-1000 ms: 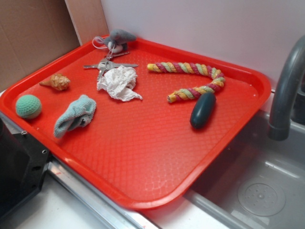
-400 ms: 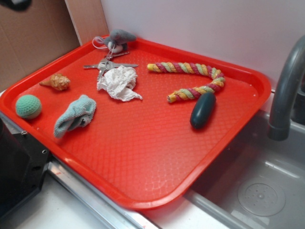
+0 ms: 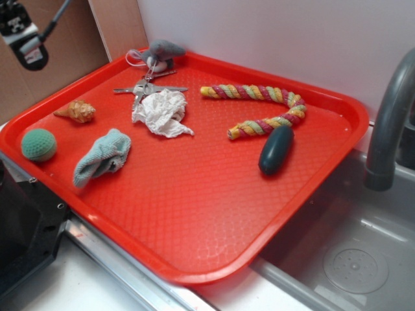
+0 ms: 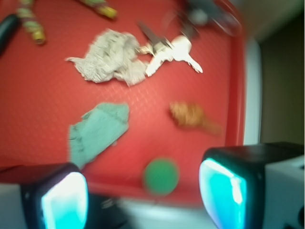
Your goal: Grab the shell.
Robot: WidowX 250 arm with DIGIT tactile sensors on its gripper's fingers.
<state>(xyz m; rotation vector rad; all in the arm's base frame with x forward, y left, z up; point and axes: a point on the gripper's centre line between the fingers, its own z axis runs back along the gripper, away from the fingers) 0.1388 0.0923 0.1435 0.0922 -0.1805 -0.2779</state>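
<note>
My gripper grips the shell by its thick ridged body (image 3: pixel 82 111) next, because the shell narrows to a thin, sloping tail (image 3: pixel 61 113).
The shell (image 3: pixel 76 111) is a small tan-orange conch lying on the left part of the red tray (image 3: pixel 214 214), pointed end toward the tray's left rim. The wrist view shows the shell (image 4: pixel 191 116) blurred, above the green ball (image 4: pixel 161 176). My gripper (image 3: pixel 24 40) hangs high at the upper left, well above and to the left of the shell. In the wrist view my gripper (image 4: pixel 143 200) is open, with two cyan-lit fingers (image 4: pixel 64 202) wide apart and nothing between them.
On the tray lie a green crocheted ball (image 3: pixel 38 144), a light-blue cloth (image 3: pixel 101 155), a crumpled white tissue (image 3: pixel 161 113), keys (image 3: pixel 144 89), a grey toy (image 3: pixel 162 50), a braided rope (image 3: pixel 259 107) and a dark green oblong (image 3: pixel 276 149). A faucet (image 3: pixel 389 123) and sink stand right.
My gripper has come into the exterior view at the upper left, moving down and right. Nothing on the tray has moved.
</note>
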